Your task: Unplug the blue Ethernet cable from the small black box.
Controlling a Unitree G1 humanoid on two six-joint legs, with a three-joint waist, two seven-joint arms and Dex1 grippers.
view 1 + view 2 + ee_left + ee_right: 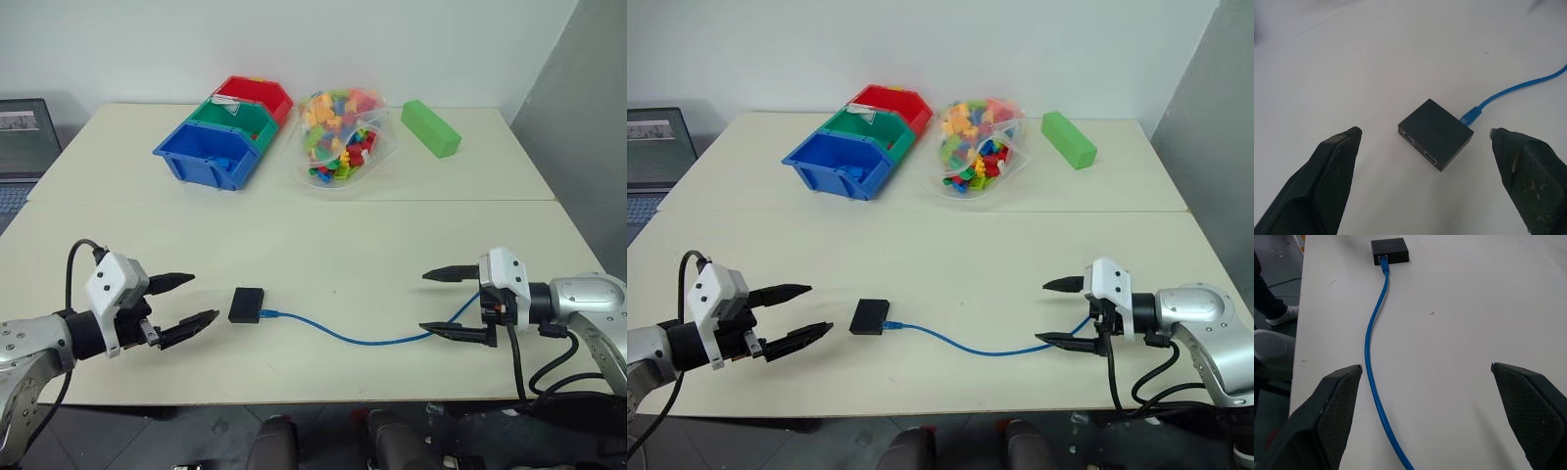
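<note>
Next, my right gripper grips the cable by its stiff plug end (269,314) beside the box, since the blue length (362,342) curves slack across the table.
The small black box (246,305) lies flat on the white table near its front edge. The blue Ethernet cable (364,340) is plugged into the box's right side and curves rightward across the table. In the left wrist view the box (1435,133) shows two empty ports facing me, with the cable's plug (1471,115) in its far side. My left gripper (184,305) hovers open just left of the box, empty. My right gripper (439,302) stands open at the cable's far end, with the cable (1374,352) running under it toward the box (1390,250).
At the back of the table stand blue (208,155), green (233,118) and red (257,95) bins, a clear bag of coloured bricks (339,136) and a green block (430,128). A laptop (22,140) sits at the far left. A shoe (1282,316) shows on the floor beside the table.
</note>
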